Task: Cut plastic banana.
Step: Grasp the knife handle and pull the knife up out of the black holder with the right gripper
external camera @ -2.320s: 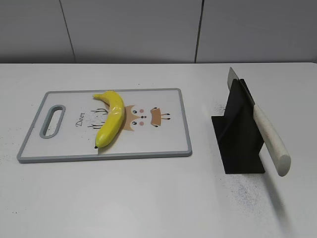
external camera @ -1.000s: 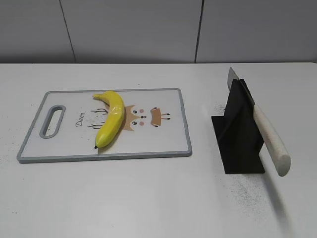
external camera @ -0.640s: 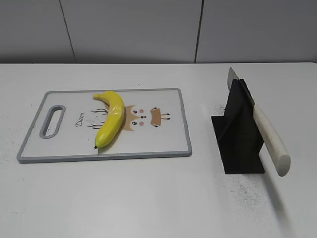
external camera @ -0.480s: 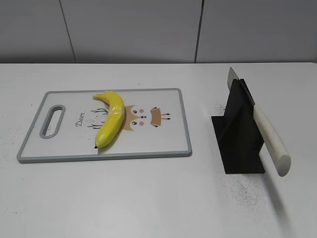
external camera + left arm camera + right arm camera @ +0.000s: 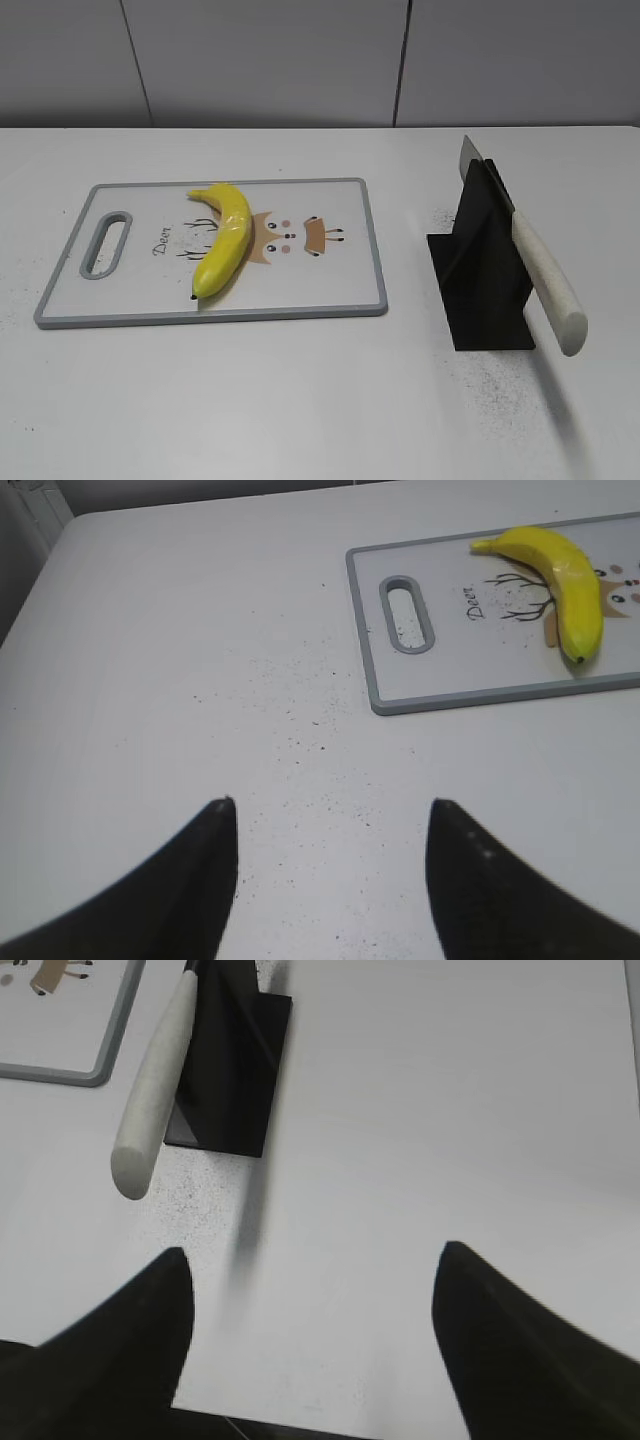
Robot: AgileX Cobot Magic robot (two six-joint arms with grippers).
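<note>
The plastic banana [image 5: 225, 248] needs to be cut, so my right gripper will next grab the grey knife by its cream handle [image 5: 548, 284].
The yellow plastic banana [image 5: 225, 248] lies curved on the left half of the white, grey-rimmed cutting board [image 5: 330, 300]; it also shows in the left wrist view [image 5: 562, 582] at the top right. A knife [image 5: 540, 275] with a cream handle rests slanted in a black stand [image 5: 485, 275] on the right; the right wrist view shows its handle [image 5: 155, 1090]. My left gripper [image 5: 330, 805] is open and empty over bare table, left of the board. My right gripper [image 5: 312, 1252] is open and empty near the table's front edge, right of the stand. Neither gripper shows in the exterior view.
The board [image 5: 480, 685] has a handle slot [image 5: 408, 613] at its left end and a deer print. Dark specks dot the white table [image 5: 300, 400] around the stand and left of the board. A grey wall stands behind the table.
</note>
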